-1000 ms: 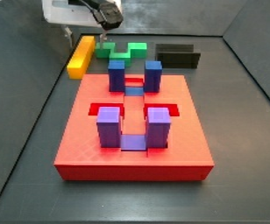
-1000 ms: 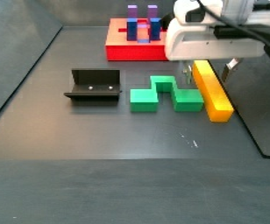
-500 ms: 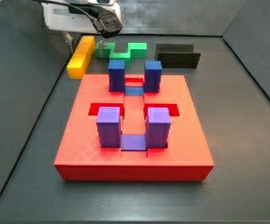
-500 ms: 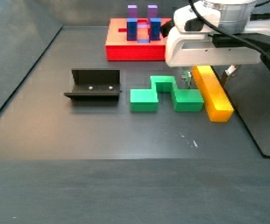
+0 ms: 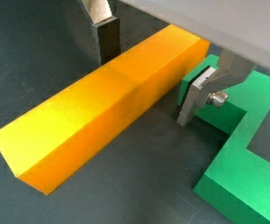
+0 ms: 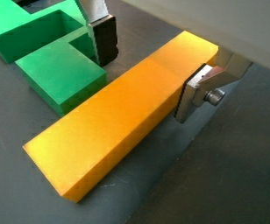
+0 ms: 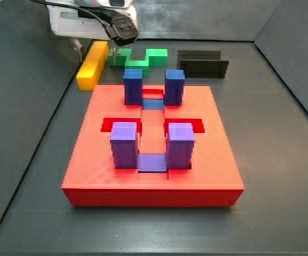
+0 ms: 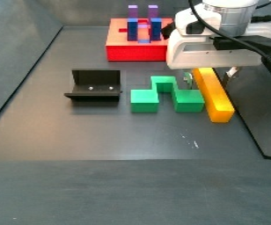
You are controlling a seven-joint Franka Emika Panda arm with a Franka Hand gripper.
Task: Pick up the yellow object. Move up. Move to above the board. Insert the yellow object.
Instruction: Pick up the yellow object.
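My gripper grips the yellow object across the long sides of its bar next, to insert it between the board's posts.
The yellow object (image 7: 93,62) is a long yellow bar lying flat on the floor behind the board, beside the green block; it also shows in a side view (image 8: 216,95). My gripper (image 7: 102,40) is low over its far end, also seen in a side view (image 8: 206,74). In both wrist views the gripper (image 5: 152,70) (image 6: 149,68) is open and straddles the bar (image 5: 103,109) (image 6: 125,109). One finger (image 5: 200,90) is next to the bar's side; the other finger (image 5: 106,37) stands a gap away. The red board (image 7: 103,170) with purple and blue posts lies in front.
A green notched block (image 7: 147,58) (image 8: 164,95) lies right next to the bar, close to one finger (image 6: 103,39). The black fixture (image 7: 204,63) (image 8: 93,86) stands further along. Dark walls ring the floor.
My gripper has come down over the far end of the yellow bar, so its fingers now stand on both sides of it. The bar has not moved.
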